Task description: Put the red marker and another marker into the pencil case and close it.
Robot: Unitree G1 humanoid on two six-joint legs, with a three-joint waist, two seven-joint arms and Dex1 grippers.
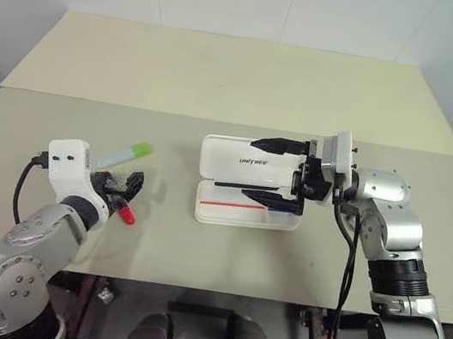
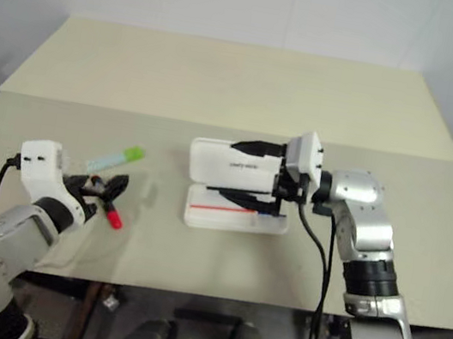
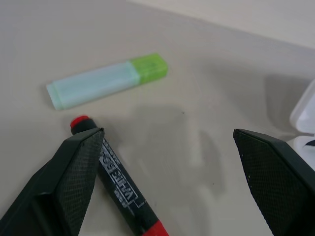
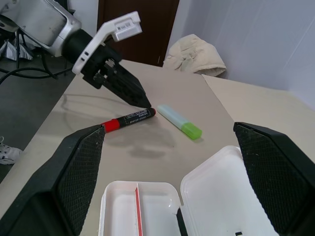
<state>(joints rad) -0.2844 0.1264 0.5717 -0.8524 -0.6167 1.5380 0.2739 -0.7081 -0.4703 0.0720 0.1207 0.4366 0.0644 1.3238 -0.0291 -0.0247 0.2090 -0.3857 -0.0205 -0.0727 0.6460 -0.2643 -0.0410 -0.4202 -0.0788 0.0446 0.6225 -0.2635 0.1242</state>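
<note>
My left gripper should first lower about 4 cm to the red marker's black body and then close on it. My left gripper's finger is above the marker's body, so it would miss if it closed now.
The pencil case (image 1: 228, 157) lies open at the table's middle, its white lid flat on the far side and its tray (image 1: 236, 213), with a red stripe, on the near side. My right gripper (image 1: 250, 168) hovers over it, open, pointing left, holding nothing. At the left lies the red marker (image 3: 120, 184), black-barrelled, with a red cap (image 1: 126, 215). My left gripper (image 3: 168, 132) stands open low over it, one finger (image 3: 74, 167) across the barrel. The other marker, a pale green highlighter (image 3: 106, 81), lies just beyond, apart from both grippers.
A second beige table (image 1: 225, 74) adjoins at the far side, with a white wall behind it. The near table edge (image 1: 215, 288) runs just below both arms. A pale bundle of cloth (image 4: 194, 54) sits past the table's left end.
</note>
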